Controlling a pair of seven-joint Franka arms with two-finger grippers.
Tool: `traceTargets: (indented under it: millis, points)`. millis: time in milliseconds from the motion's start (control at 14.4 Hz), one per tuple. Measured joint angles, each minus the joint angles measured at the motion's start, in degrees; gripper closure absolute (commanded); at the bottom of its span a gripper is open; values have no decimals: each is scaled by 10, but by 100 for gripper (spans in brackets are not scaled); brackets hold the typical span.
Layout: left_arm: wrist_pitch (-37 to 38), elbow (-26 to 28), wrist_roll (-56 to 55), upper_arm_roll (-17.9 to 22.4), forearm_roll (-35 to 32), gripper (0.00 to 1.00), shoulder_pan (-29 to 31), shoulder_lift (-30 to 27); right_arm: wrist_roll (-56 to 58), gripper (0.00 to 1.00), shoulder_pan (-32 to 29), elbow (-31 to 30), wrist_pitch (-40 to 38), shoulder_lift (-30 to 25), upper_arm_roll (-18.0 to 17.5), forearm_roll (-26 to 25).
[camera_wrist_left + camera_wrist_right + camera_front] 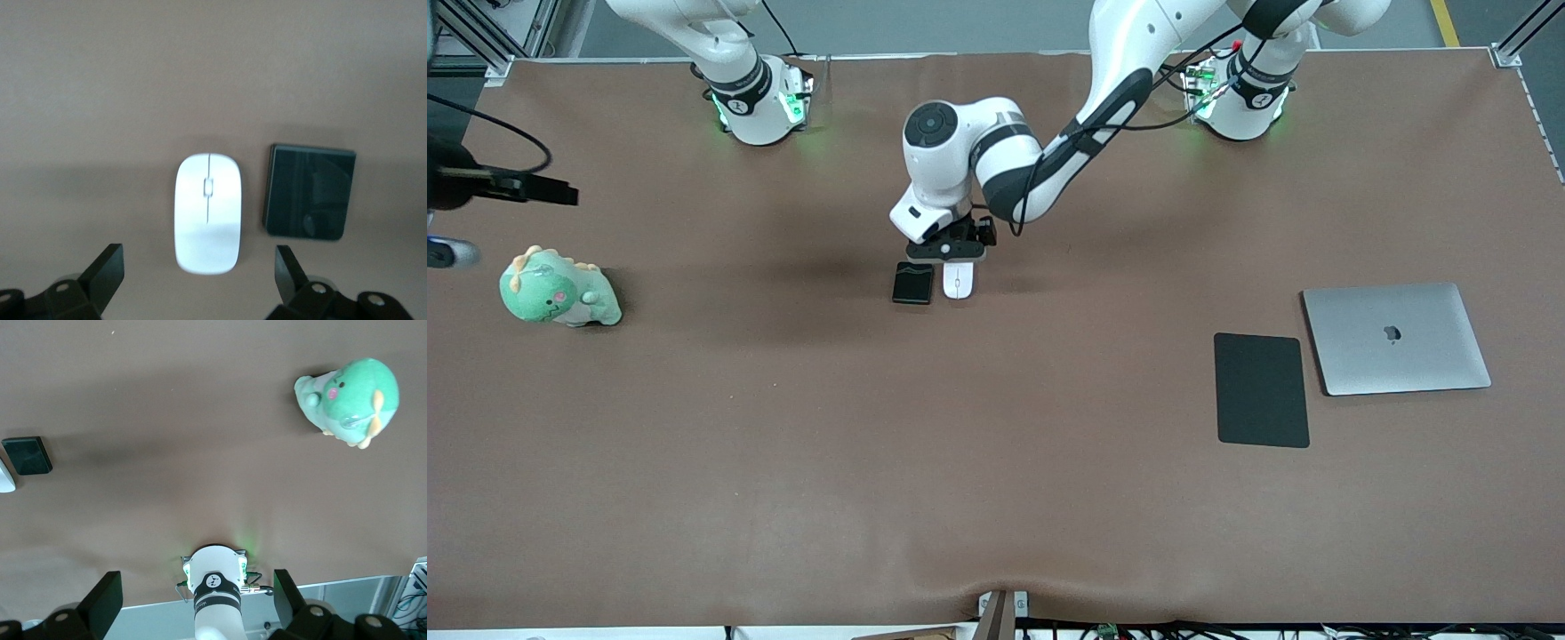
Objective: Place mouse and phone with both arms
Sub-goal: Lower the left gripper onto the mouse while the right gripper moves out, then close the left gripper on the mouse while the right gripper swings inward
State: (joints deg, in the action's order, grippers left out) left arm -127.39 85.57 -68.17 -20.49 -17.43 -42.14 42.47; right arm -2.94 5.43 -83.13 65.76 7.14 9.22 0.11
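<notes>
My left gripper grabs the rear side edges of the white mouse (959, 282) next, to set it on the black pad (1261, 390).
The white mouse (959, 282) and the black phone (913, 283) lie side by side on the brown table mid-way between the arms' bases, the phone toward the right arm's end. My left gripper (951, 252) hangs low just above the mouse's farther end, open and empty. In the left wrist view the mouse (207, 213) lies between and ahead of the spread fingers (107, 273), with the phone (308, 192) beside it. My right gripper (197, 603) is open and empty, held high; its hand is at the left edge of the front view.
A green dinosaur plush (559, 291) sits toward the right arm's end. A large matte black pad (1261, 389) and a closed silver laptop (1394, 338) lie toward the left arm's end. My right gripper (507, 185) juts in at the edge near the plush.
</notes>
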Motion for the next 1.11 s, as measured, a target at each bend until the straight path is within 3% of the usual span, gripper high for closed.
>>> traceTargets:
  millis: [347,1109]
  points:
    - [-52,-3,18,14,0,0,20,30,0,0,3,0,19,33,3,-2]
    - [-59,-3,30,13,0,0,1,62,0,0,8,3,69,83,1,10]
